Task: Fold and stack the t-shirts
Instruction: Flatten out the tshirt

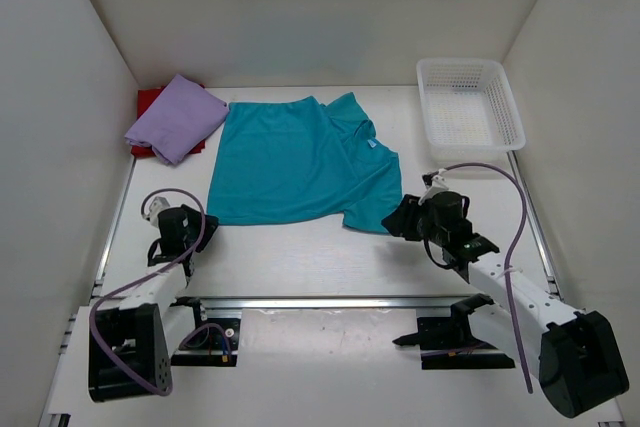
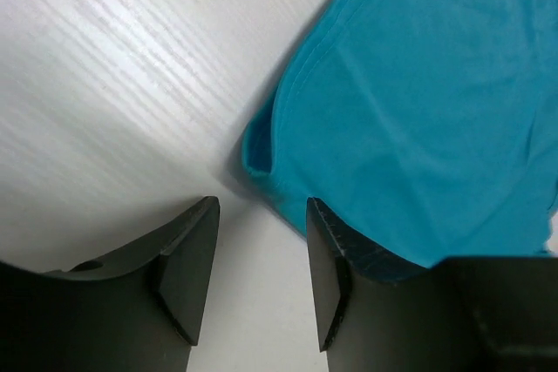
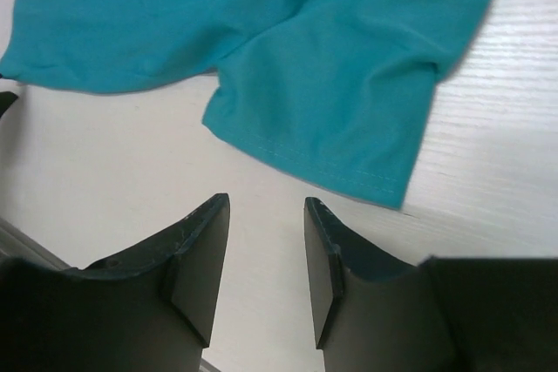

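The right gripper picks up the teal t-shirt's near sleeve by its outer edge corner (image 1: pixel 387 231) (image 3: pixel 394 196) next, to stretch the sleeve smooth for folding.
The teal t-shirt (image 1: pixel 300 162) lies spread flat on the middle of the table. A folded lavender t-shirt (image 1: pixel 176 117) lies on the red t-shirt (image 1: pixel 148 102) at the back left. My left gripper (image 1: pixel 190 230) is open and empty just off the teal shirt's near-left hem corner (image 2: pixel 261 163). My right gripper (image 1: pixel 397 219) is open and empty just short of the shirt's near-right sleeve (image 3: pixel 340 119).
A white mesh basket (image 1: pixel 470 102) stands at the back right. White walls close in the table on the left, right and back. A metal rail runs along the near edge (image 1: pixel 330 302).
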